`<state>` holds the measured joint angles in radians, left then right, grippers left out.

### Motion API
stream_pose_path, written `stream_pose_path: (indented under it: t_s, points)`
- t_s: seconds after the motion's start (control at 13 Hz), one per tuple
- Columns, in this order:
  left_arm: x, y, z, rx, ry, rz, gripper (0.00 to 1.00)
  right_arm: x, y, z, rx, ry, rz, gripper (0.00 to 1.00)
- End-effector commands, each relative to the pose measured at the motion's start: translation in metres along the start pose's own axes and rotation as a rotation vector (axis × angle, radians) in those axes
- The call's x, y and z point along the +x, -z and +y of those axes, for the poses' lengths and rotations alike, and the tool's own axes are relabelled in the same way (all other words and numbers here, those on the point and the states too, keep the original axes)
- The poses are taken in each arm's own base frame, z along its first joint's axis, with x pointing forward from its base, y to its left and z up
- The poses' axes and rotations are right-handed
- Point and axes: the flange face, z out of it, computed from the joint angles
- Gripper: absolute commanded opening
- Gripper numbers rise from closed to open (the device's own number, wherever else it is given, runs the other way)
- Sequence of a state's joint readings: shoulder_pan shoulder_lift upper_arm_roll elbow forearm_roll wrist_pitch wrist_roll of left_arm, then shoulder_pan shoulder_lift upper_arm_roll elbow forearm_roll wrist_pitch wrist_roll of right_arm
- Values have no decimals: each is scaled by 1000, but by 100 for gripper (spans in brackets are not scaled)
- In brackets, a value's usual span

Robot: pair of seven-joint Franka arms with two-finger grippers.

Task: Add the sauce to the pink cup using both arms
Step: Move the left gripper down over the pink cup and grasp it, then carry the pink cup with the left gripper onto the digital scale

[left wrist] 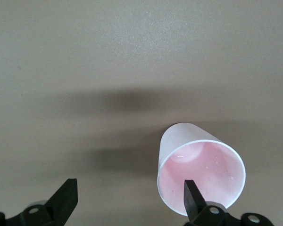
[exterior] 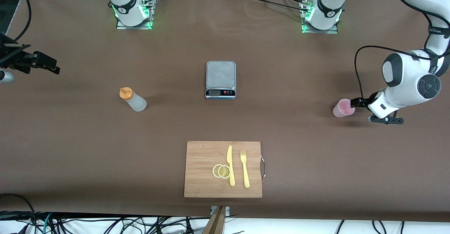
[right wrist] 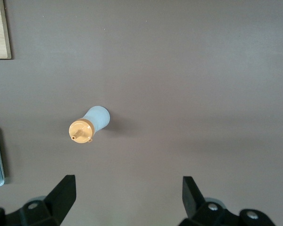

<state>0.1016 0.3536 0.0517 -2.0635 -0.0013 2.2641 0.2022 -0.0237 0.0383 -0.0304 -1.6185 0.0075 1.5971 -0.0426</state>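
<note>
The pink cup's opening (exterior: pixel 346 106) will stay free for sauce, as my left gripper will next hold the pink cup by its rim (exterior: pixel 352 107).
The pink cup (exterior: pixel 343 108) stands upright toward the left arm's end of the table and looks empty inside (left wrist: pixel 200 169). My left gripper (exterior: pixel 357 102) hangs low right beside it, open (left wrist: pixel 129 197). One fingertip (left wrist: pixel 192 195) overlaps the cup's mouth, and the other is over bare table. The sauce (exterior: pixel 133 99), a whitish squeeze bottle with an orange cap, stands toward the right arm's end. My right gripper (exterior: pixel 49 65) hovers open over the table's edge at that end. Its wrist view shows the sauce (right wrist: pixel 90 124) ahead of the open gripper (right wrist: pixel 127 193).
A kitchen scale (exterior: pixel 220 79) sits mid-table, between bottle and cup. Nearer the front camera lies a wooden cutting board (exterior: pixel 200 184) with a yellow knife (exterior: pixel 230 165), a fork (exterior: pixel 244 168) and two lemon slices (exterior: pixel 221 171). The arm bases stand along the edge farthest from the camera.
</note>
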Motion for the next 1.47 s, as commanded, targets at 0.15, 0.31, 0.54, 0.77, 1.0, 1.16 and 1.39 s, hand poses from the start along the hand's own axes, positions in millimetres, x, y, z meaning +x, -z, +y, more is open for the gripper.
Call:
stream_pose_path:
  t_s: [0.15, 0.31, 0.54, 0.77, 1.0, 1.16, 1.39]
  points:
    - [-6, -19, 5, -17, 0, 35, 96, -2, 7, -3, -9, -1, -11, 100]
    - [-6, -20, 7, -17, -1, 32, 77, -2, 5, -1, -7, 1, -16, 100]
    - [-7, -21, 10, -35, 17, 24, 18, -2, 6, -1, -7, 1, -13, 100]
    - [-6, -21, 15, -43, 21, 18, 0, -2, 5, -1, -6, 2, -17, 100]
    - [-2, -14, 27, -64, 26, 17, 0, -2, 5, -1, -6, 2, -17, 100]
    - [10, 7, 45, -108, 34, -14, 0, -2, 5, -1, -6, 2, -17, 100]
    - [25, 40, 98, -131, 19, -44, 0, -2, 5, -1, -6, 2, -17, 100]
